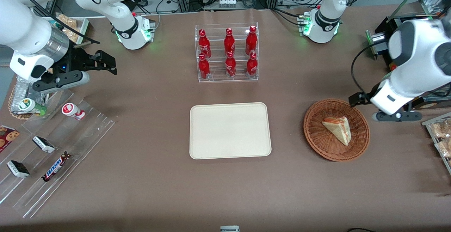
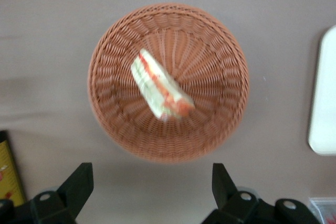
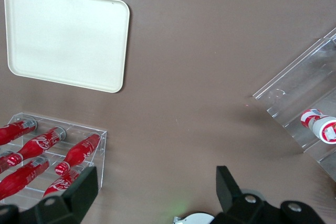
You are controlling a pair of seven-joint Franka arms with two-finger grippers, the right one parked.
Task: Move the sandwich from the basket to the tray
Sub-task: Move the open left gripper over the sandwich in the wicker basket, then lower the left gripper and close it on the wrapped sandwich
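Observation:
My left gripper will next grab the sandwich by its orange-filled narrow end (image 1: pixel 327 123) to place the sandwich on the cream tray (image 1: pixel 230 130).
The sandwich (image 1: pixel 338 129), a pale wedge with orange-red filling, lies in the round wicker basket (image 1: pixel 312 133) toward the working arm's end of the table. The wrist view looks down on the sandwich (image 2: pixel 160 90) inside the basket (image 2: pixel 105 108). My left gripper (image 1: pixel 377 108) hovers high above the basket, a little farther from the front camera than the sandwich. The gripper (image 2: pixel 151 177) is open, with only bare table between its fingers. The cream tray (image 1: pixel 230 130) lies bare at the table's middle, and its edge (image 2: pixel 324 98) shows beside the basket.
A clear rack of red cola bottles (image 1: pixel 227 52) stands farther from the front camera than the tray. Acrylic racks with chocolate bars (image 1: pixel 53 154) lie toward the parked arm's end. Packaged snacks (image 1: pixel 440 136) and a black box (image 1: pixel 387 31) sit at the working arm's end.

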